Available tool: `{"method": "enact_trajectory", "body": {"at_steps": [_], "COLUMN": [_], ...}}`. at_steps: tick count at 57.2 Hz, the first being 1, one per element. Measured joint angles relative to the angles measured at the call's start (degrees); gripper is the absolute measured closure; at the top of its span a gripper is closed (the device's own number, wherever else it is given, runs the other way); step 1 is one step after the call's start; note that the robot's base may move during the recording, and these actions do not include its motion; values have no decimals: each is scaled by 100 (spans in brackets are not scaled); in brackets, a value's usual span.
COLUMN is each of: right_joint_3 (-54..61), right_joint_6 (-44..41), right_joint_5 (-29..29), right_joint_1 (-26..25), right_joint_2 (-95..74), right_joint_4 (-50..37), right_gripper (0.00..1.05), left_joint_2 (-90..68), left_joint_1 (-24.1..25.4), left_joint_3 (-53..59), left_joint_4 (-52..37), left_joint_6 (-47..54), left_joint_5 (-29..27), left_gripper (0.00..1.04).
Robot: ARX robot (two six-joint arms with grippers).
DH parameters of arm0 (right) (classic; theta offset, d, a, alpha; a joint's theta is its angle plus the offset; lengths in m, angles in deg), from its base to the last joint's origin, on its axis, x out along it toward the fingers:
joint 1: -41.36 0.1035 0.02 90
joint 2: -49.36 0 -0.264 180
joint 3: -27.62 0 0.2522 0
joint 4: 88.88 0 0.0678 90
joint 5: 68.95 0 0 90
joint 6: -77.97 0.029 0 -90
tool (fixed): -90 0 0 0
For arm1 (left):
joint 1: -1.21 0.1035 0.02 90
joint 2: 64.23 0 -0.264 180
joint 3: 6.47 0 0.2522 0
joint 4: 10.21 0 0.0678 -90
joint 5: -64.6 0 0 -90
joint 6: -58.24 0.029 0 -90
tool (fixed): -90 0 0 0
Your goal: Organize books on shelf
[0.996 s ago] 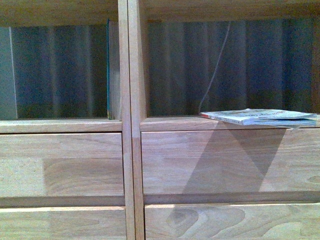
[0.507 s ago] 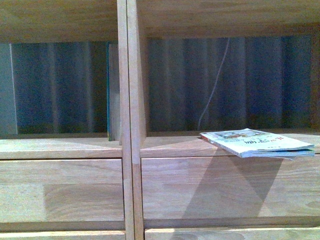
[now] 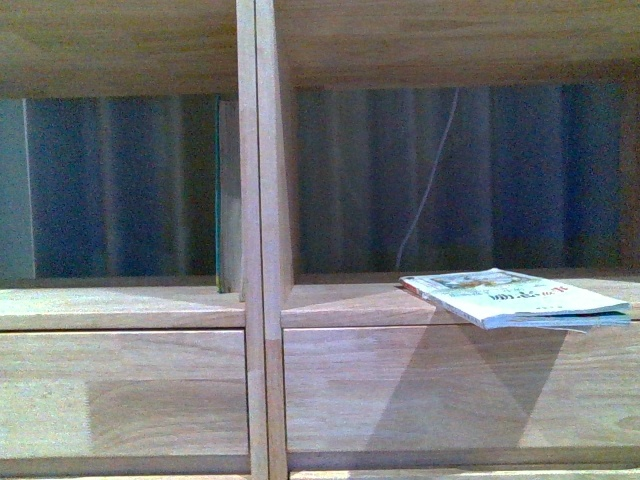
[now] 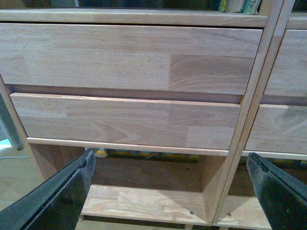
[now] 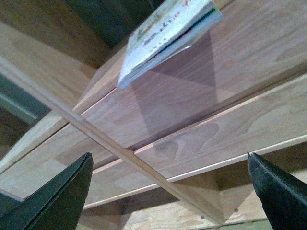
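I should organize the shelf: my right gripper grabs the white paperback's edge beside the red characters next.
A thin white paperback (image 3: pixel 515 298) with a colourful cover and red characters lies flat in the right compartment of the light-wood shelf (image 3: pixel 262 330), overhanging its front edge. It also shows in the right wrist view (image 5: pixel 165 38). A thin teal-edged book (image 3: pixel 218 195) stands upright against the centre divider in the left compartment. Neither arm shows in the front view. My left gripper (image 4: pixel 170 191) is open and empty in front of the lower drawers. My right gripper (image 5: pixel 168 191) is open and empty, below the paperback and apart from it.
Drawer fronts (image 4: pixel 129 57) fill the shelf below the open compartments. A lower open compartment (image 4: pixel 144 196) sits under the drawers. Dark curtain folds and a thin white cord (image 3: pixel 430 190) show through the backless compartments. A grey panel edge (image 3: pixel 15 190) stands at the far left.
The front view has shifted upward: the shelf board and paperback now sit lower in the picture, and more of the paperback's cover shows. The books have not moved on the shelf.
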Motion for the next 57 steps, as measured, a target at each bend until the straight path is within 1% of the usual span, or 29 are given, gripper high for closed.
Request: {"method": "enact_trajectory", "body": {"at_steps": [6,14,23,37,45,46,48,53,57], "right_joint_3": [-498,-1154,-2015,-2970,-3386,-3447,-3556,-3738,-3926], "right_joint_6": [688,1231,2057,2785,3032,3073,3112,3167,3174], "right_joint_5": [-72,-199,-201,-494,-605,-632,-691,-802,-949], "right_joint_1": [35,70,140,341,455,472,498,538,568], "right_joint_2": [-907,-1611,-2371,-3093,-3333,-3357,-3407,-3497,-3609], "right_joint_4": [-210,-328,-164,142,269,306,352,409,485], "right_gripper": [7,7,7,7,7,8,15,26,39], "left_joint_2": [0,0,0,0,0,0,0,0,0], "left_joint_1": [0,0,0,0,0,0,0,0,0], "left_joint_3": [0,0,0,0,0,0,0,0,0], "left_joint_4": [-2,0,0,-2,0,-2,0,-2,-2], "left_joint_6": [0,0,2,2,0,0,0,2,0], "left_joint_5": [-2,0,0,0,0,-2,-2,-2,-2], "left_gripper": [7,7,7,7,7,7,7,7,7]}}
